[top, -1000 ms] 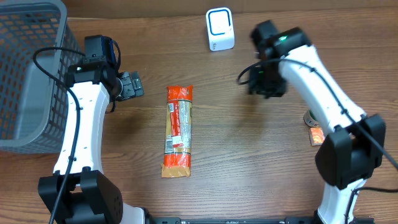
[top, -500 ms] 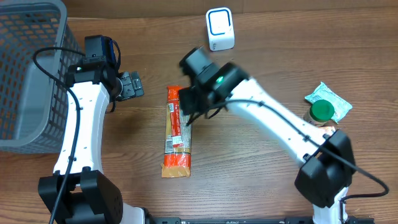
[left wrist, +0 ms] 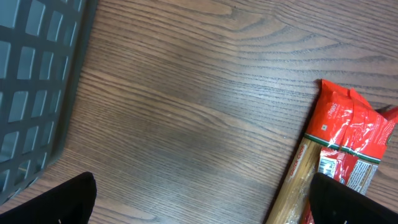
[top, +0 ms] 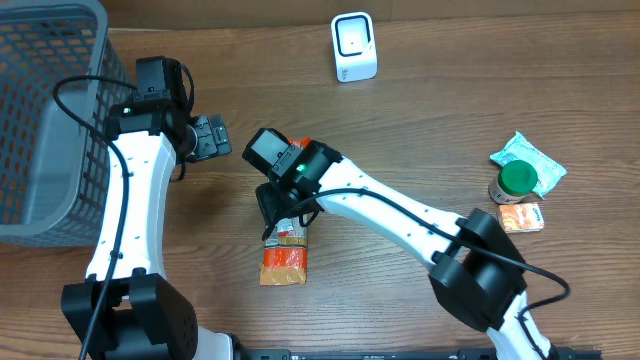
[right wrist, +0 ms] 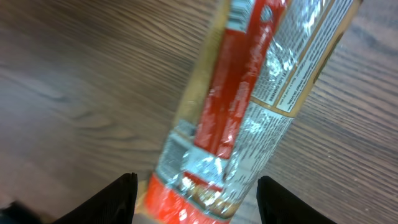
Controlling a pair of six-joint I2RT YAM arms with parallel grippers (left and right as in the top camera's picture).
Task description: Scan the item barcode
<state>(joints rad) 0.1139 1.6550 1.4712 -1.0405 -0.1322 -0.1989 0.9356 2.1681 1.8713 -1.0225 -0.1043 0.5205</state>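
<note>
I need to leave the barcode uncovered to scan it. I should grab the red packet with my right gripper across its narrow width, near the packet's end away from its barcode [top: 287,240] [right wrist: 200,167].
The item is a long red and orange packet [top: 284,255] with a printed label, lying lengthwise mid-table. In the right wrist view the packet [right wrist: 249,106] runs between the two dark fingers, with a gap on each side. My right gripper [right wrist: 200,202] is open and hangs straight above the packet's middle [top: 281,208]. The white scanner [top: 354,47] with a blue ring stands at the back. My left gripper [top: 211,136] is open wide to the left of the packet and holds nothing. In the left wrist view the packet's red end [left wrist: 345,134] lies by the right finger.
A grey mesh basket [top: 40,110] fills the far left, and its wall [left wrist: 31,68] is close to the left gripper. At the right edge are a green-lidded jar [top: 517,180], a pale green pouch [top: 540,158] and a small orange box [top: 522,217].
My right arm has swung from the back right across the table and now hangs over the packet's middle. The left arm and the packet have not moved.
</note>
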